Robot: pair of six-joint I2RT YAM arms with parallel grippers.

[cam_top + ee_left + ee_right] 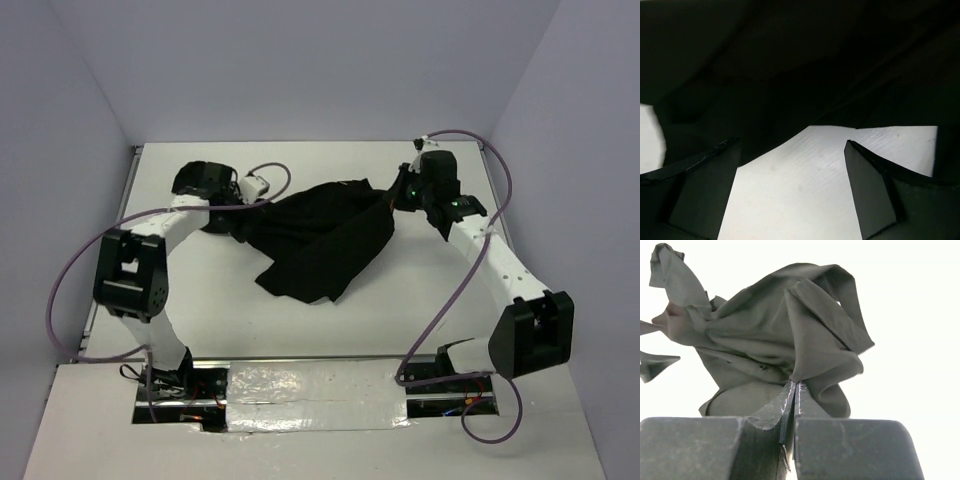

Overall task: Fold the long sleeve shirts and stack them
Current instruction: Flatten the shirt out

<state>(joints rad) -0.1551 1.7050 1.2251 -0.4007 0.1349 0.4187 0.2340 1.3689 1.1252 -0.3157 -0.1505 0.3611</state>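
The left gripper will next grab the black shirt by its edge opposite the fold that the right gripper holds, so that the shirt can be stretched out for folding.
One black long sleeve shirt (322, 238) lies crumpled on the white table (250, 320), spread from the back left to right of the middle. My left gripper (240, 213) is at the shirt's left edge. In the left wrist view its fingers (705, 185) stand wide apart and low over bare table, the left gripper (791, 145) is open, and the dark shirt (790, 65) fills the view just ahead. My right gripper (392, 197) is at the shirt's back right corner. The right wrist view shows the right gripper (795, 383) shut on a pinched fold of the shirt (765, 325), which bunches up beyond the tips.
Purple cables (75, 270) loop beside both arms. A shiny taped strip (310, 395) runs between the arm bases at the near edge. Plain walls (300, 70) enclose the table at the back and sides.
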